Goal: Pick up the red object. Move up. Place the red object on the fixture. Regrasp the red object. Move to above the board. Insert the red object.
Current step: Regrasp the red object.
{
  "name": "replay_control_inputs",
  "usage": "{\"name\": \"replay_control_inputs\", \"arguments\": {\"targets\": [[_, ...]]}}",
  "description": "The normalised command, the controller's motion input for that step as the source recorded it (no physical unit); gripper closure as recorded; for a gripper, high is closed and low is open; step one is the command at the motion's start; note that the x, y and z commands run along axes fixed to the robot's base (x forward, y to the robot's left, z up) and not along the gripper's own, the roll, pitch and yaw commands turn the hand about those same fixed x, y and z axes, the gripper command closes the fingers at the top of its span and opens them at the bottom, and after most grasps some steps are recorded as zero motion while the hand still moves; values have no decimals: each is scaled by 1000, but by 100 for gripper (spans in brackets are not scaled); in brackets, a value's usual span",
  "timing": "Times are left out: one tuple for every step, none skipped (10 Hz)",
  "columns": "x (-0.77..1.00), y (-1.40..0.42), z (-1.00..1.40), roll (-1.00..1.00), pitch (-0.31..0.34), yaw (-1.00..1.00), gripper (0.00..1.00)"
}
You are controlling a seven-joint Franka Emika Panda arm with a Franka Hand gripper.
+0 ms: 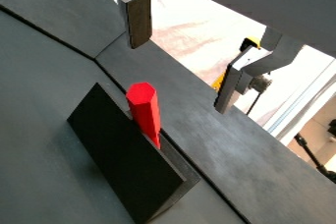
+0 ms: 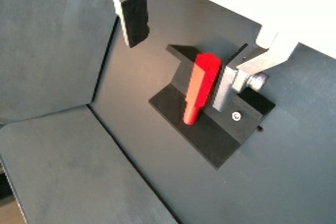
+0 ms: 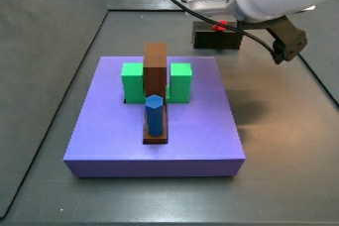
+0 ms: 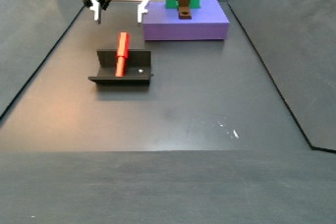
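The hexagonal peg already rests on the fixture (image 1: 121,159) and I need to insert it in the board, so I should grab the peg by its upper end (image 1: 140,93) next.
The red object (image 1: 144,110) (image 2: 199,88) is a hexagonal peg that rests leaning on the dark fixture (image 1: 121,159) (image 2: 217,140). In a side view the red object (image 4: 122,51) leans across the fixture (image 4: 121,75) on the floor, in front of the purple board (image 4: 186,24). My gripper (image 1: 186,53) (image 2: 184,49) (image 4: 121,12) hangs open above the peg. Its silver fingers (image 1: 137,20) stand wide apart, with nothing between them. From the opposite side, the board (image 3: 159,136) is near and the fixture (image 3: 216,40) lies behind it under the arm.
On the board stand two green blocks (image 3: 133,81), a tall brown upright (image 3: 155,69) and a blue hexagonal peg (image 3: 155,114). Dark walls enclose the grey floor on both sides (image 4: 39,51). A seam line crosses the floor near the front (image 4: 157,149).
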Motion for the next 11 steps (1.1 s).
{"name": "replay_control_inputs", "arguments": {"targets": [[0,271,-374,9,243,-260,0],[29,211,-351,17,426,-303,0],[63,100,-311,0,400,-263,0],[91,29,-263,0,280,-203,0],[83,0,-240,-49,154,-157,0],[97,31,-229,-146,0,-80,0],[66,134,-134,-331,-126,-40,0],[94,249,-69,-486,-343,0,0],[89,186,-49,-429,-329,0,0],[0,94,0,-331,-263,0,0],[0,17,0,-163,-160,0,0]]}}
